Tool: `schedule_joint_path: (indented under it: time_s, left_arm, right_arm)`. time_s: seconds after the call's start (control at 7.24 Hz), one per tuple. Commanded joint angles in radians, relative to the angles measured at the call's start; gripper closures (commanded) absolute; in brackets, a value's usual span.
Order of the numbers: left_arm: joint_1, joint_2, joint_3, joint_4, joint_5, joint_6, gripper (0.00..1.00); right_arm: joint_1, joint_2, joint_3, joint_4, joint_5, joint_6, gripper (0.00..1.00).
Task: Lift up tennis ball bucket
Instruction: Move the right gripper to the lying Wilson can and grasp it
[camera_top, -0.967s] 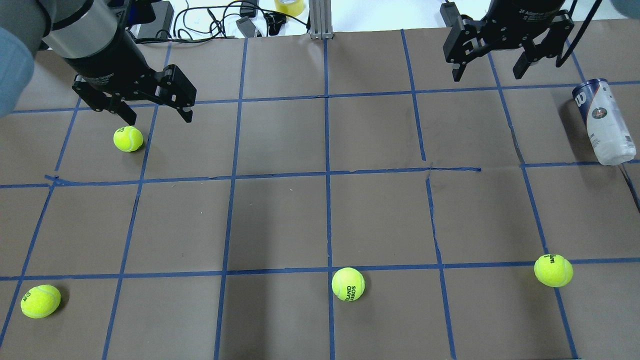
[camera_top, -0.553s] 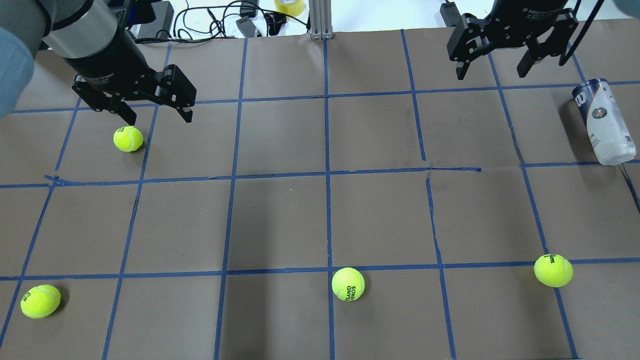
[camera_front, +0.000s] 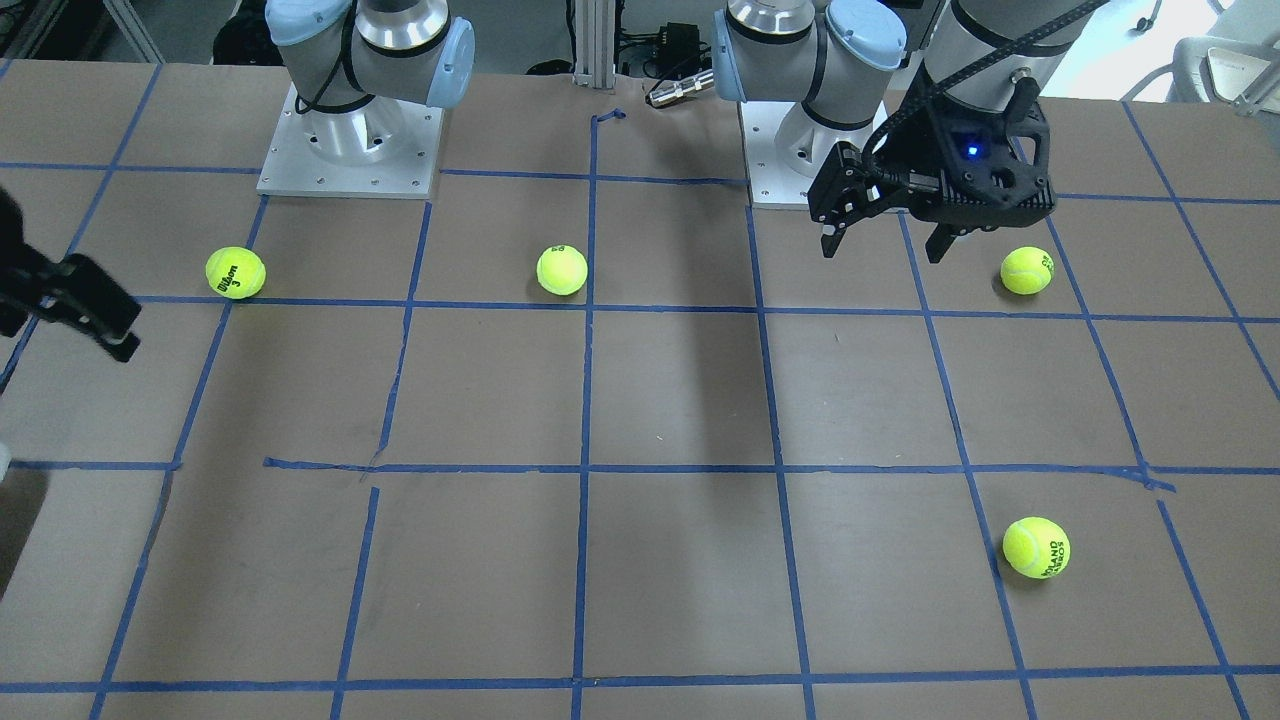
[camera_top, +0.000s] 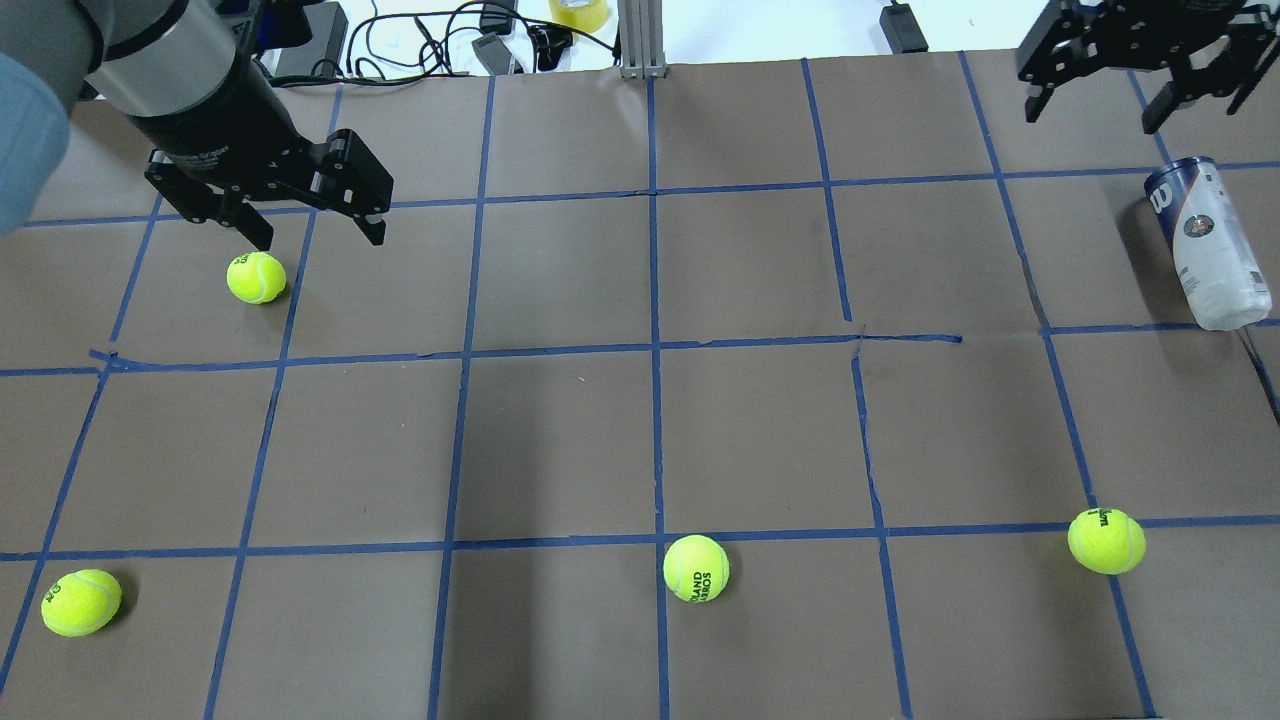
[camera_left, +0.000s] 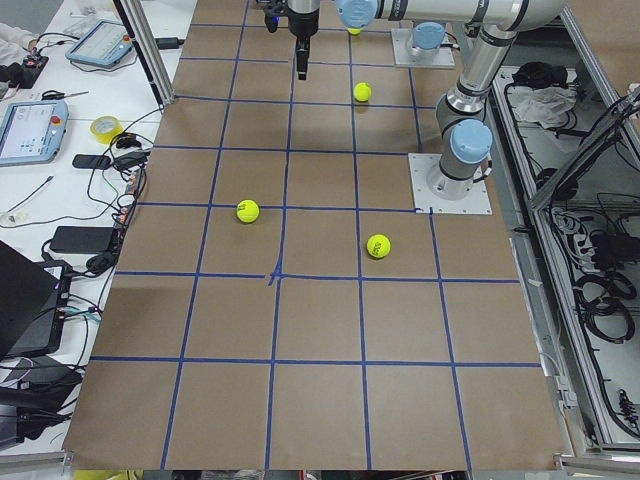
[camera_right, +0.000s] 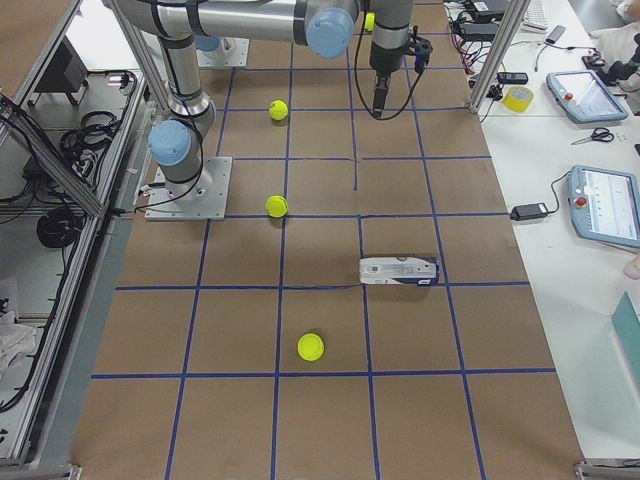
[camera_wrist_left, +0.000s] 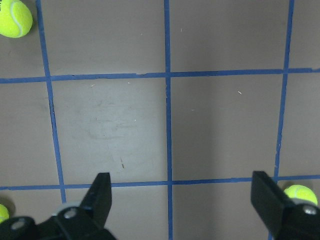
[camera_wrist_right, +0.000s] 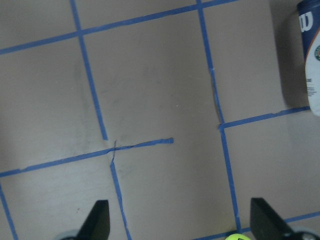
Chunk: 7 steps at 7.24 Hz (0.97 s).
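Observation:
I need to lift up the tennis ball bucket. My right gripper should next grab the bucket around its labeled cylindrical body.
The tennis ball bucket lies on its side near the table's far right, dark blue rim toward the far edge. It also shows in the exterior right view and at the right edge of the right wrist view. My right gripper is open and empty, raised near the far edge, a little left of and beyond the bucket's rim end. Only one of its fingers shows in the front-facing view. My left gripper is open and empty, hovering beside a tennis ball.
Three more tennis balls lie along the near side: one at the left, one in the middle, one at the right. Cables, a tape roll and a metal post sit beyond the far edge.
My right gripper has moved to the right and toward the far edge, closer to the bucket's rim end, still open. The left arm and the bucket have not moved.

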<state>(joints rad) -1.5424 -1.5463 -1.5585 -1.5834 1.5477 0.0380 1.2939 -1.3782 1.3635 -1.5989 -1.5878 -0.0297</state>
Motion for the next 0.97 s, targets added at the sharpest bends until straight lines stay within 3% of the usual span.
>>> schedule_joint_path:
  time_s: [0.0,0.55,0.83]
  left_arm:
    - [0.001,0.0,0.0,-0.003,0.0,-0.001,0.0]
    - [0.001,0.0,-0.002,-0.006,0.0,0.0,0.0]
    - [0.001,0.0,-0.002,-0.004,0.0,0.0,0.0]
  right_arm:
    - [-0.103,0.15,-0.003,-0.192,-0.073,-0.127,0.0]
    - [-0.29,0.402,0.003,-0.444,-0.058,-0.464,0.0]
    - [-0.315,0.459,0.008,-0.472,-0.06,-0.53,0.0]
